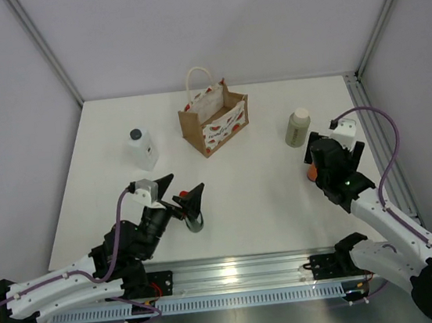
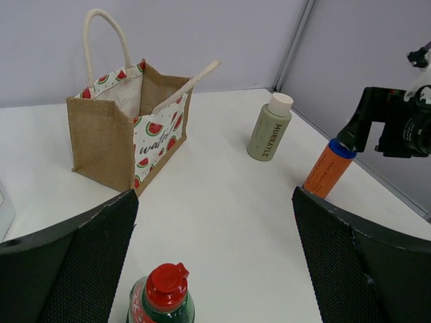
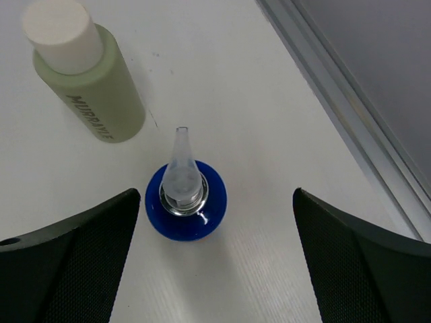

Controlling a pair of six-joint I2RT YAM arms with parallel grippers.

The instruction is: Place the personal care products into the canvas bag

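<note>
The blue cap (image 3: 186, 200) is below the wide-open fingers of my right gripper, so they would miss the cap if they closed now. My right gripper needs to go lower before it closes on the cap.
The canvas bag (image 1: 215, 118) (image 2: 111, 138) stands upright and open-topped at the back middle of the table. To the left of it is a translucent white bottle with a black cap (image 1: 143, 148). A beige-olive bottle with a white cap (image 1: 297, 128) (image 2: 268, 128) (image 3: 94, 87) stands on the right. My right gripper (image 1: 323, 166) (image 3: 215, 229) hangs open directly over the orange bottle (image 2: 328, 168), whose blue cap (image 3: 186, 200) sits between the jaws, nearer the left one, untouched. My left gripper (image 1: 180, 191) (image 2: 214, 222) is open above the dark green, red-capped bottle (image 2: 161, 296) (image 1: 196, 222).
Pale walls enclose the white table (image 1: 252, 196) on the left, back and right. A metal frame rail (image 3: 350, 114) runs along the table's right edge, close to the orange bottle. The aluminium mounting rail (image 1: 238, 273) with both arm bases borders the near edge.
</note>
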